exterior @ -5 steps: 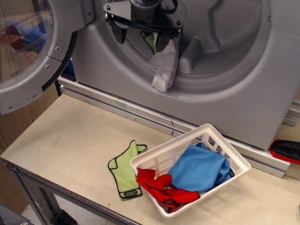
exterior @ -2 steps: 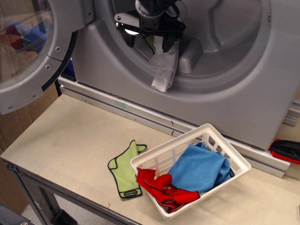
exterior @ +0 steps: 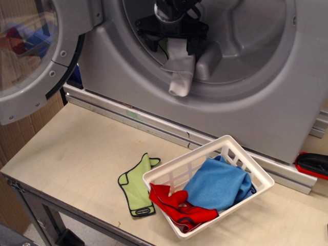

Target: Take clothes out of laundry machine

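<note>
I should grab the white cloth next by its end inside the drum (exterior: 178,48) to take the laundry out into the white basket.
The silver-grey laundry machine (exterior: 256,107) fills the back, with its round door (exterior: 36,61) swung open at the left. My gripper (exterior: 175,47) is inside the drum opening, jaws spread wide on either side of a white cloth (exterior: 180,72) that hangs over the drum's lip. A sliver of lime-green cloth (exterior: 163,47) shows in the drum behind it. Another lime-green cloth with black edging (exterior: 136,187) lies flat on the table. A blue cloth (exterior: 218,184) and a red cloth (exterior: 177,205) lie in the white basket (exterior: 262,177).
The basket stands on the beige table (exterior: 77,148) in front of the washer, at the right. A red and black object (exterior: 312,164) lies at the far right edge. The table's front edge runs along the bottom left.
My gripper has moved right and turned inside the drum opening, now straddling the white cloth. The cloth has bunched narrower and risen slightly. Nothing on the table has moved.
</note>
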Robot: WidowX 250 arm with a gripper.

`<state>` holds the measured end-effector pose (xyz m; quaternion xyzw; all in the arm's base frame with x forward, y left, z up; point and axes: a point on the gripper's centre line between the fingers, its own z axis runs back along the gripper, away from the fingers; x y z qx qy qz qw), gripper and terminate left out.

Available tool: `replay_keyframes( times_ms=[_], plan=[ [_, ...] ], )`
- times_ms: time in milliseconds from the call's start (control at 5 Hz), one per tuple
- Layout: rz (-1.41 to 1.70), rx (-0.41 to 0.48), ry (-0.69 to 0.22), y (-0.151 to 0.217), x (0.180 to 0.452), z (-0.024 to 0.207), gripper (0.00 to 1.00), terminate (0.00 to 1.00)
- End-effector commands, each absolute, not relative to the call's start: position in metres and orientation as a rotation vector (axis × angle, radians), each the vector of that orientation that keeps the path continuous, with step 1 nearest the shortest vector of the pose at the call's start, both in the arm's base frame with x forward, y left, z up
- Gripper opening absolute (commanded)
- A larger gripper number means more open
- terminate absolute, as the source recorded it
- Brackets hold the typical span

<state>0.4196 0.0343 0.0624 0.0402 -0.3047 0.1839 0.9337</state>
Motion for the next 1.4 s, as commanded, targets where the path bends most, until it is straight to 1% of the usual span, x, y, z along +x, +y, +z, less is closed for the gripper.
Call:
replay_keyframes(
  times_ms=[0,200,400,600,800,1000,1200],
  plan=[
    [0.425,0.1,-0.541,0.036,0.432,0.068,1.0,0.0],
    [0.425,0.093,-0.494,0.029,0.429,0.061,1.0,0.0],
    [0.39,0.112,-0.444,0.023,0.426,0.056,0.0,0.0],
    [0.381,0.191,-0.387,0.023,0.415,0.059,0.0,0.0],
    [0.391,0.199,-0.418,0.026,0.403,0.068,0.0,0.0],
    [0.401,0.265,-0.437,0.025,0.393,0.091,0.0,0.0],
    [0.425,0.262,-0.465,0.005,0.374,0.119,0.0,0.0]
  ],
)
